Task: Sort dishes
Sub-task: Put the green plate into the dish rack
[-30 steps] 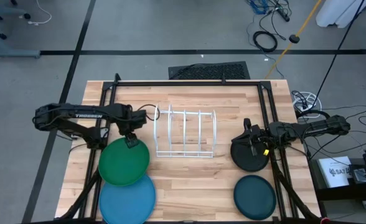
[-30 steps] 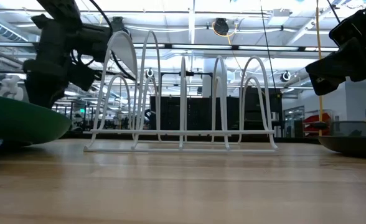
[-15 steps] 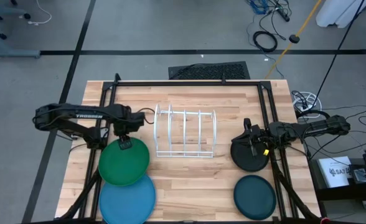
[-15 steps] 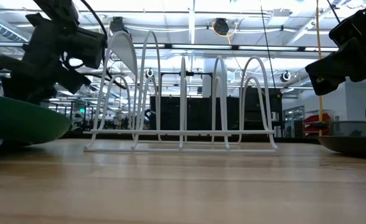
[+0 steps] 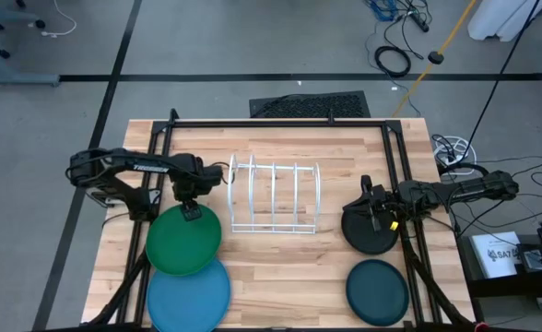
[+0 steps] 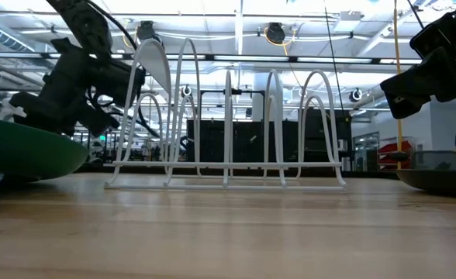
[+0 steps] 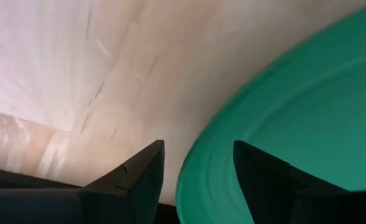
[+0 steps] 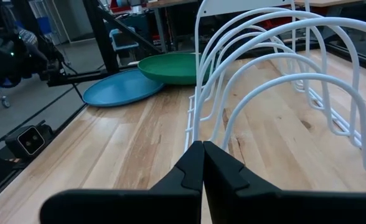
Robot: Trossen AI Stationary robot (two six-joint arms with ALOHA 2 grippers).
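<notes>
The green plate needs to be sorted into the white wire rack, so my left gripper will grab it by its rim (image 7: 209, 124) next.
The large green plate (image 5: 183, 242) lies at the table's left, its near part resting on the large light blue plate (image 5: 188, 297). My left gripper (image 5: 190, 210) is open at the green plate's far rim. In the left wrist view one finger (image 7: 136, 177) stands outside the rim (image 7: 198, 177) over the table and the other (image 7: 264, 180) over the plate's inside. My right gripper (image 5: 366, 201) is shut and empty, hovering above the smaller black plate (image 5: 371, 232) at the right. The dark teal plate (image 5: 377, 290) lies flat, nearer the table's front edge. My left gripper comes down from above with its fingers astride the far rim (image 7: 198, 177) of the green plate, one outside and one inside. I cannot tell whether either finger touches the plate, which still lies on the light blue plate.
The white wire rack (image 5: 274, 196) stands in the table's middle, between the two arms, with no plate in its slots. A black frame (image 5: 280, 123) runs along the table's far side and down both sides. Bare wood shows in front of the rack.
My left arm has shifted above the green plate's far rim: the gripper went a little toward the table's left edge, then back, and it now stands more tipped than a second ago. The plates have not moved.
</notes>
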